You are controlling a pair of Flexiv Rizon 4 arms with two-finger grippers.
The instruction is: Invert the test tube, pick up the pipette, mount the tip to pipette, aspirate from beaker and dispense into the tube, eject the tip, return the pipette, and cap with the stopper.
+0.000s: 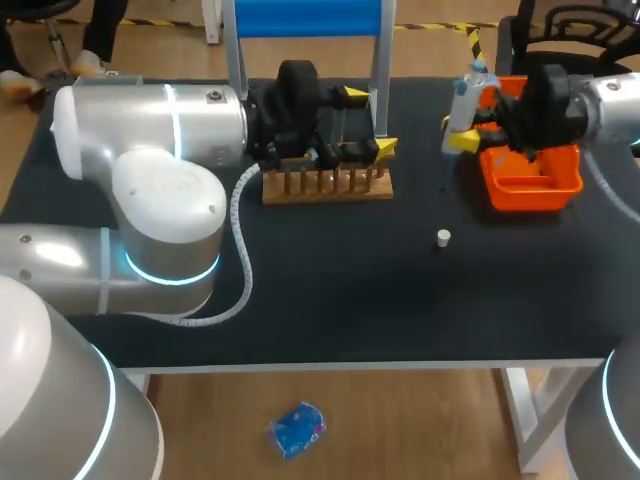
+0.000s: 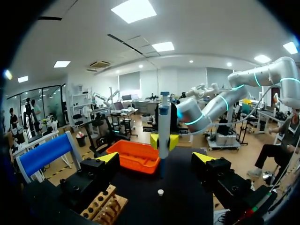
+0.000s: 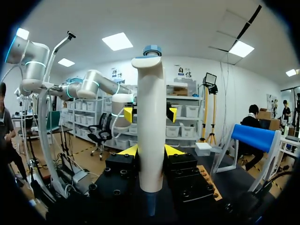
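The pipette's lower body is held by my right gripper's yellow fingers, so my left gripper will next take hold of the pipette by its upper body [image 2: 164, 123].
My right gripper [image 1: 472, 120] is shut on a white pipette [image 1: 466, 98] with a blue top, held upright beside the orange tray [image 1: 530, 182]. In the right wrist view the pipette [image 3: 151, 126] stands between the yellow tips of that gripper [image 3: 151, 151]. My left gripper [image 1: 370, 122] hangs open well above the wooden tube rack [image 1: 327, 186], with nothing between its fingers [image 2: 108, 157]. In the left wrist view the pipette [image 2: 164, 126] is ahead of the left gripper [image 2: 156, 158]. A small white stopper [image 1: 443, 237] lies on the black table [image 1: 400, 300]. I cannot make out a test tube or a beaker.
A blue-topped stand [image 1: 305, 18] rises behind the rack, one of its posts close to my left gripper. My left arm's large grey links cover the table's left side. The left wrist view shows the stopper [image 2: 161, 192] on the mat between the rack [image 2: 101, 206] and the tray [image 2: 133, 157].
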